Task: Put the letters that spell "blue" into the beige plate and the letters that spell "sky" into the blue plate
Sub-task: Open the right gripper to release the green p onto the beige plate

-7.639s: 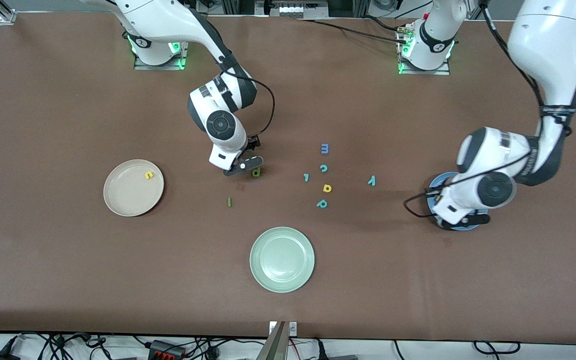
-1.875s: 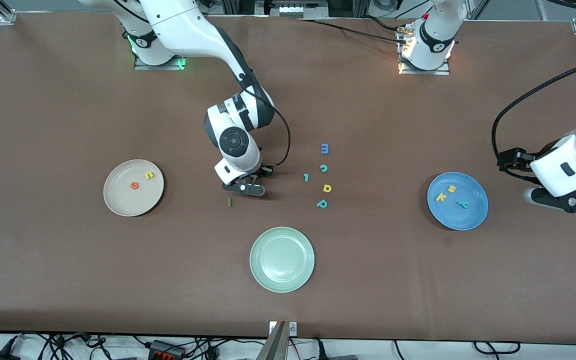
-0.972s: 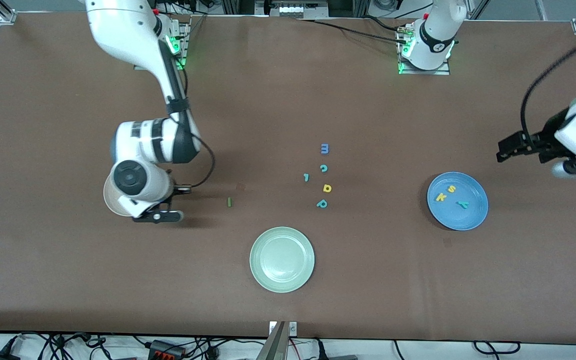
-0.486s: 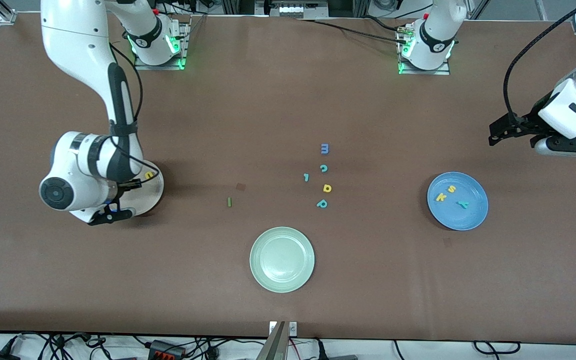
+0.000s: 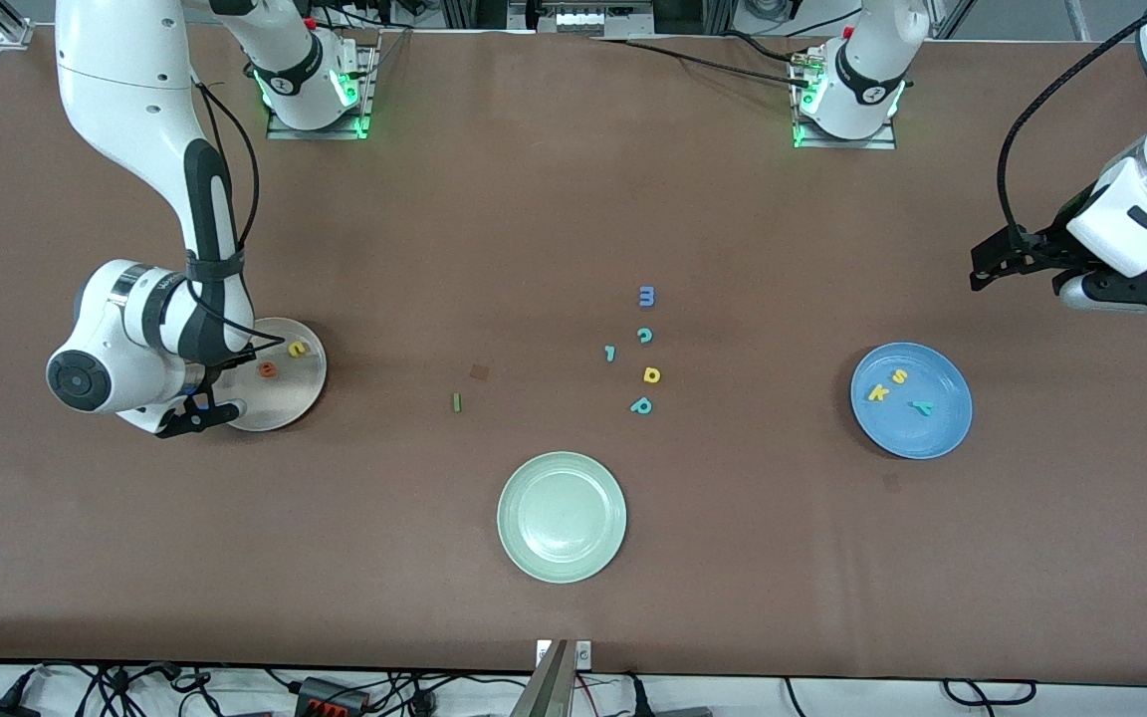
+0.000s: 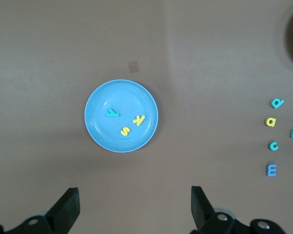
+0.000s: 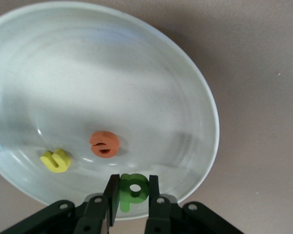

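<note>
I need to open my right gripper, because the green b [image 7: 133,189] is inside the beige plate's rim in the right wrist view.
The beige plate [image 5: 287,398] lies toward the right arm's end of the table and holds a yellow u [image 5: 297,349] and an orange e [image 5: 268,369]. My right gripper [image 5: 205,410] hangs just over the plate's rim, shut on the green p [image 7: 133,189]. The green l [image 5: 456,401] lies on the table toward the middle. Toward the left arm's end, the blue plate [image 5: 947,428] holds the yellow s [image 5: 900,375], yellow k [image 5: 877,392] and teal y [image 5: 922,406]. My left gripper [image 5: 1131,292] is raised over bare table beside that plate, open and holding nothing.
A pale green plate [image 5: 562,516] lies near the table's front edge. In the middle sit a blue m [image 5: 646,296], a teal c [image 5: 644,336], a small teal hooked letter [image 5: 610,353], a yellow round-bowled letter [image 5: 651,375] and another teal letter [image 5: 641,405].
My right arm has carried the green p from the table's middle to the beige plate's rim. My left arm has risen away from the blue plate.
</note>
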`<state>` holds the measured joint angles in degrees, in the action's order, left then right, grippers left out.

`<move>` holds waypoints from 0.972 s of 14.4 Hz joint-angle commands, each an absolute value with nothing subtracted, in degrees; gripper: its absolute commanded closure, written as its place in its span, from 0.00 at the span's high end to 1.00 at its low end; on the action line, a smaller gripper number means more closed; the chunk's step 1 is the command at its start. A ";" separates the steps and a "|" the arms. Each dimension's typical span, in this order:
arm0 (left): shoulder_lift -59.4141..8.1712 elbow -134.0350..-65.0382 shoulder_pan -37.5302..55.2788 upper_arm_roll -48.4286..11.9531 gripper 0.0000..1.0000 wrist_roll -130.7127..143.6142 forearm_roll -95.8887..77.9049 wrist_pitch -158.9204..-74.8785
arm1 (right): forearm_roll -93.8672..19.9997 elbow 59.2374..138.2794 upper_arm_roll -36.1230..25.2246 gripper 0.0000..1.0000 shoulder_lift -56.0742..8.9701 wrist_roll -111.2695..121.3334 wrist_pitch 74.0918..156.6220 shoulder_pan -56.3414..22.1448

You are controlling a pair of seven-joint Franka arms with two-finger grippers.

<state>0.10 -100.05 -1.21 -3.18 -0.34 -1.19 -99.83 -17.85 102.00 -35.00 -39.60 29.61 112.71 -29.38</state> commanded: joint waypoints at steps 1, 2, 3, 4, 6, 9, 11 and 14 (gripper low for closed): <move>0.26 -100.02 -0.88 -3.16 1.00 -1.06 -0.26 -98.88 | -18.28 102.75 -34.28 0.72 -39.02 30.94 114.08 -29.00; 0.26 -99.93 -0.79 -3.34 1.00 -0.97 -0.26 -98.79 | -18.63 102.31 -34.28 1.00 -38.94 30.33 113.82 -29.18; 0.26 -99.93 -0.79 -3.34 1.00 -0.97 -0.35 -98.62 | -19.07 101.96 -34.36 1.00 -38.59 30.24 113.30 -29.44; 0.26 -99.93 -0.79 -3.34 1.00 -1.14 -0.35 -98.61 | -19.51 101.17 -34.37 1.00 -37.89 30.23 112.94 -29.44; 0.26 -99.93 -0.79 -3.34 1.00 -1.14 -0.26 -98.53 | -20.21 99.94 -34.28 1.00 -36.65 30.15 112.59 -29.71; 0.26 -99.93 -0.79 -3.25 1.00 -1.40 -0.35 -98.44 | -20.39 95.90 -33.75 1.00 -36.65 25.77 112.59 -29.71; 0.26 -99.93 -0.79 -3.25 1.00 -1.58 -0.26 -98.44 | -23.79 93.44 -33.05 1.00 -37.09 21.55 112.67 -30.41; -0.52 -98.53 -0.79 -3.25 1.00 -1.58 -0.26 -98.44 | -27.60 92.11 -32.87 1.00 -37.00 14.53 112.94 -33.91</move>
<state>0.10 -100.02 -0.98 -3.29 -0.47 -1.19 -99.04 -25.96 93.09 -32.94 -37.04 19.33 113.36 -31.59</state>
